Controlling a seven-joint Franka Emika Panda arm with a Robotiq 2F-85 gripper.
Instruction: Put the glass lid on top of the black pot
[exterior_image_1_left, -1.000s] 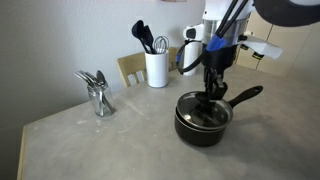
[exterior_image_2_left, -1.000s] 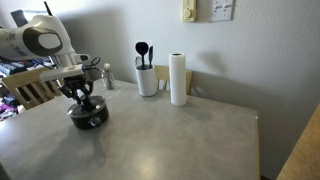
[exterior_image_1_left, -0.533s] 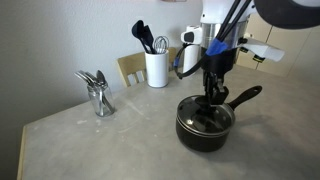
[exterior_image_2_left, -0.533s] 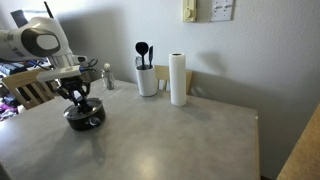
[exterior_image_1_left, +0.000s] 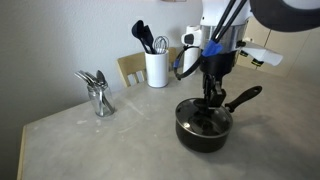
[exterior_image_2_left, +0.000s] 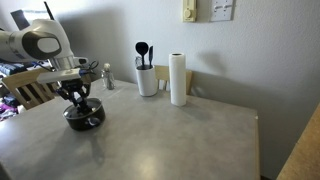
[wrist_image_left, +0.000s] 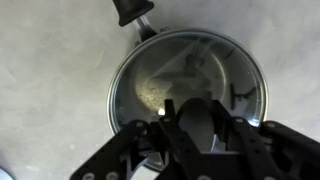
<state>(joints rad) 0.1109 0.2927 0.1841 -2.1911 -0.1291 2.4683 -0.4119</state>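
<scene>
The glass lid, its knob in my gripper, covers the pot on its rim. My gripper needs to open.
The black pot (exterior_image_1_left: 203, 132) stands on the grey table in both exterior views (exterior_image_2_left: 84, 120), its long handle (exterior_image_1_left: 246, 97) pointing away to the right. The glass lid (wrist_image_left: 165, 75) lies on the pot's rim and covers it; it also shows in an exterior view (exterior_image_1_left: 204, 116). My gripper (exterior_image_1_left: 212, 98) hangs straight down over the middle of the lid (exterior_image_2_left: 80, 100). In the wrist view its fingers (wrist_image_left: 203, 125) sit close on either side of the lid's dark knob and seem shut on it.
A white utensil holder (exterior_image_1_left: 156, 68) with black utensils stands at the back (exterior_image_2_left: 147, 80), beside a paper towel roll (exterior_image_2_left: 178, 80). A clear glass jar of metal cutlery is at the left. A wooden chair (exterior_image_1_left: 130, 68) stands behind the table.
The pot with the lid has shifted slightly sideways on the table. My gripper stays over the knob at almost the same height.
</scene>
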